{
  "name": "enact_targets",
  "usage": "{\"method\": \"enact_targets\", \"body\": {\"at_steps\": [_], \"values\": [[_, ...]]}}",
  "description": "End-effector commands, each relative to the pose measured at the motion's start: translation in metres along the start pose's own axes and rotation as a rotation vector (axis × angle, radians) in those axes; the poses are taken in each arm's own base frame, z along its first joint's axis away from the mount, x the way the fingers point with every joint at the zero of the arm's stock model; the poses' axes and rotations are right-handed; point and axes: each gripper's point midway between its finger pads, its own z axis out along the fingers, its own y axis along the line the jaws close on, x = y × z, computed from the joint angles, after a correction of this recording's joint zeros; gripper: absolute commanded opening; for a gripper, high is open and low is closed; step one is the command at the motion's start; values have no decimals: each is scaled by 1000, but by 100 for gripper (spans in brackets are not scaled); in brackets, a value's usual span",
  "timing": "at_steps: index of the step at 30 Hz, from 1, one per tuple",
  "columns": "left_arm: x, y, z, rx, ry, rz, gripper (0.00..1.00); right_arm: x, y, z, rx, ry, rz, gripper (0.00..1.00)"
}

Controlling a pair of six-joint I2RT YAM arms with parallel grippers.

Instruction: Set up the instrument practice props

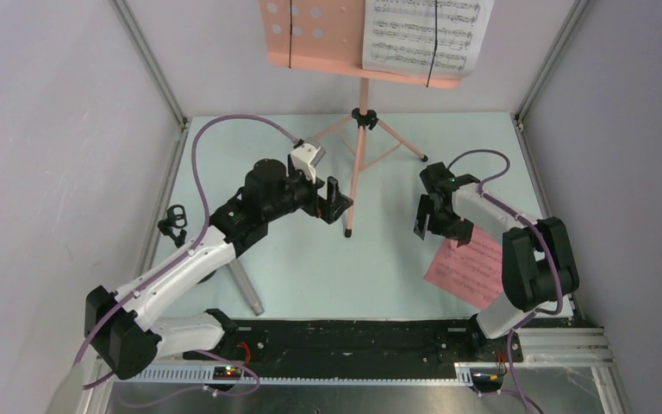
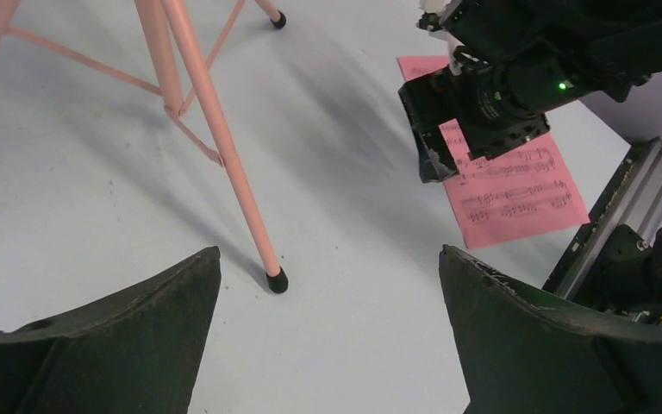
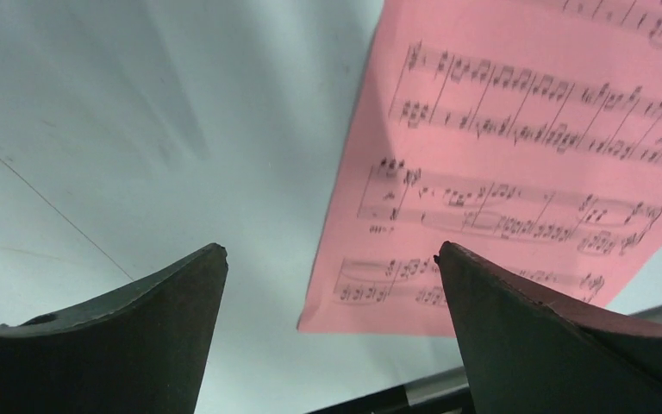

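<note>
The pink page has to be handed over to my left gripper by the adjoining edge, which should stay free. My right gripper should pinch the page at its corner [image 1: 429,276] [image 3: 312,320].
The salmon-pink music stand [image 1: 360,147] stands at the back middle. A white sheet-music page [image 1: 424,34] rests on the right of its perforated desk [image 1: 310,34]. A pink page [image 1: 468,267] lies flat on the table at the right, also in the right wrist view [image 3: 517,155]. My left gripper [image 1: 334,203] is open and empty just left of the stand's near leg [image 2: 224,164]. My right gripper [image 1: 425,217] is open and empty above the pink page's left edge. The grey microphone [image 1: 246,290] lies under my left arm. The small black mic stand [image 1: 172,222] is at the table's left edge.
The stand's black foot [image 2: 277,280] rests between my left fingers in the wrist view. My right gripper [image 2: 429,159] and the pink page [image 2: 517,194] show ahead of the left wrist. Walls close in the table on three sides. A black rail [image 1: 353,336] runs along the near edge.
</note>
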Motion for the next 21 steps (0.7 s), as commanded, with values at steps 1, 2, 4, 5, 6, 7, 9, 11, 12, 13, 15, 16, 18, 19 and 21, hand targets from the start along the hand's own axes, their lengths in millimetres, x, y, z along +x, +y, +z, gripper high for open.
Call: {"method": "enact_targets", "body": {"at_steps": [1, 2, 4, 5, 6, 7, 9, 11, 12, 13, 15, 16, 18, 19, 21], "values": [[-2, -6, -8, 12, -28, -18, 100, 35, -7, -2, 85, 60, 52, 98], [-2, -5, -9, 11, -29, -19, 100, 39, -6, -2, 96, 69, 57, 97], [2, -5, -11, 8, -28, -22, 100, 48, -3, 0, 120, 83, 51, 96], [5, -4, -11, 6, -24, -23, 100, 52, -3, 2, 130, 101, 53, 95], [4, -4, -13, 7, -29, -23, 100, 55, -3, 3, 135, 108, 69, 94], [6, -3, -13, 3, -26, -24, 100, 57, -3, 3, 139, 113, 74, 94], [8, -3, -15, -1, -26, -26, 100, 60, -3, 4, 133, 113, 94, 92], [8, -3, -17, -3, -31, -25, 100, 64, -1, 4, 103, 109, 117, 88], [9, -2, -18, -6, -33, -24, 100, 71, -3, 5, 88, 116, 127, 87], [8, -2, -20, -7, -36, -25, 100, 70, 5, 7, 41, 116, 142, 85], [10, -2, -21, -9, -37, -25, 100, 84, 8, 14, -7, 136, 153, 82], [11, -2, -21, -10, -36, -25, 100, 85, 9, 14, -23, 133, 162, 81], [11, -1, -22, -12, -38, -25, 100, 92, 10, 20, -49, 149, 181, 76], [10, -1, -23, -12, -41, -25, 100, 96, 10, 24, -64, 162, 197, 72], [10, -1, -23, -13, -42, -24, 100, 103, 11, 29, -89, 181, 211, 64]]}}
